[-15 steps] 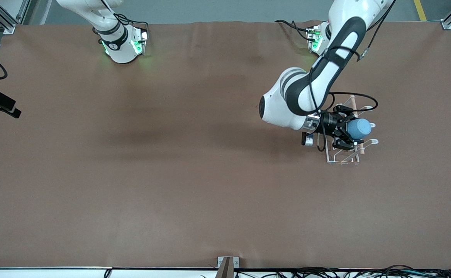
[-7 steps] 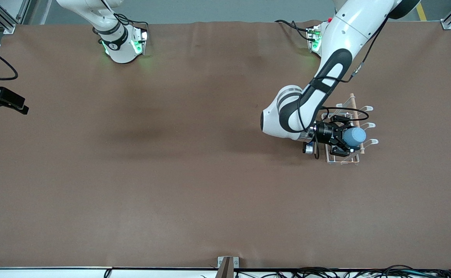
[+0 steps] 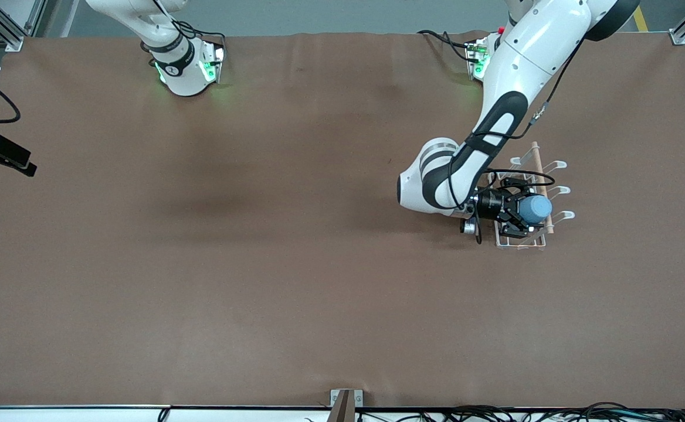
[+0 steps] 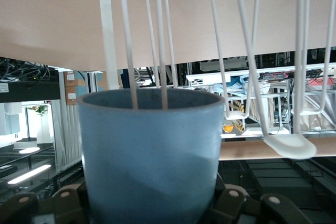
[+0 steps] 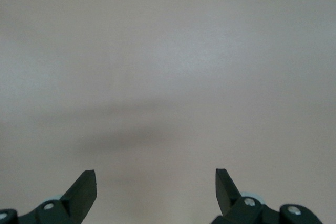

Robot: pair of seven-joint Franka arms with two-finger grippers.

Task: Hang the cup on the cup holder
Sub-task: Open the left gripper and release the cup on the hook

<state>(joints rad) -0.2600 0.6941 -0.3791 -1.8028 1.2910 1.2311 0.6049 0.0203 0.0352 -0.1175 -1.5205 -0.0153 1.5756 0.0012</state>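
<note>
White wires of the cup holder run inside the cup's opening in the left wrist view, so it is now time for my left gripper to release the cup.
My left gripper [image 3: 523, 210] is shut on the light-blue cup [image 3: 537, 208] and holds it upside down over the white wire cup holder [image 3: 520, 242], beside the holder's wooden rod [image 3: 536, 159]. In the left wrist view the cup [image 4: 149, 150] fills the space between the jaws, and two white prong wires [image 4: 160, 51] run into its open mouth. A loop-tipped prong [image 4: 290, 145] shows beside it. My right gripper [image 3: 9, 157] waits at the right arm's end of the table, open and empty over bare brown table [image 5: 155, 184].
The brown table cover [image 3: 260, 234] spreads around the holder. A small metal bracket [image 3: 346, 398] sits at the table edge nearest the front camera, with cables along that edge.
My left gripper has carried the cup down onto the holder's prongs, and the left arm has straightened. The right gripper has shifted slightly at the table's end.
</note>
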